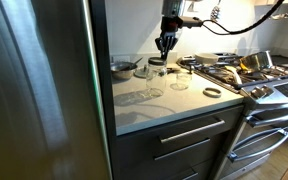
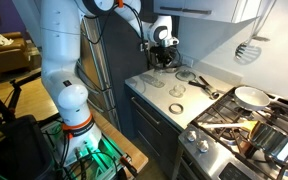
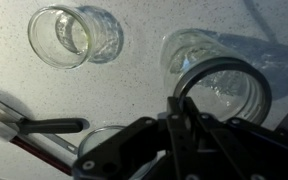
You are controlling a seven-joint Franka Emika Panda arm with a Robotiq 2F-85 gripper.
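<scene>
The dark metal ring lies level around the glass jar's opening [image 3: 227, 92] and would rest there if I opened, so it is now time to open my gripper.
My gripper [image 3: 177, 108] is shut on the edge of a dark metal ring [image 3: 252, 84], which rests on the mouth of a clear glass jar [image 3: 189, 50] on the speckled counter. A second clear jar [image 3: 69, 35] stands to the upper left in the wrist view. In both exterior views the gripper [image 1: 164, 45] [image 2: 164, 52] hovers above the jars [image 1: 152, 80] near the back of the counter [image 1: 179, 105]. The ring can be made out on the mouth of the jar in exterior view 1.
A loose ring [image 1: 212, 92] lies on the counter near the stove [image 1: 269, 80]. A small pot [image 1: 124, 68] sits at the back. A black handle [image 3: 44, 126] lies at the left of the wrist view. A steel fridge [image 1: 39, 90] borders the counter.
</scene>
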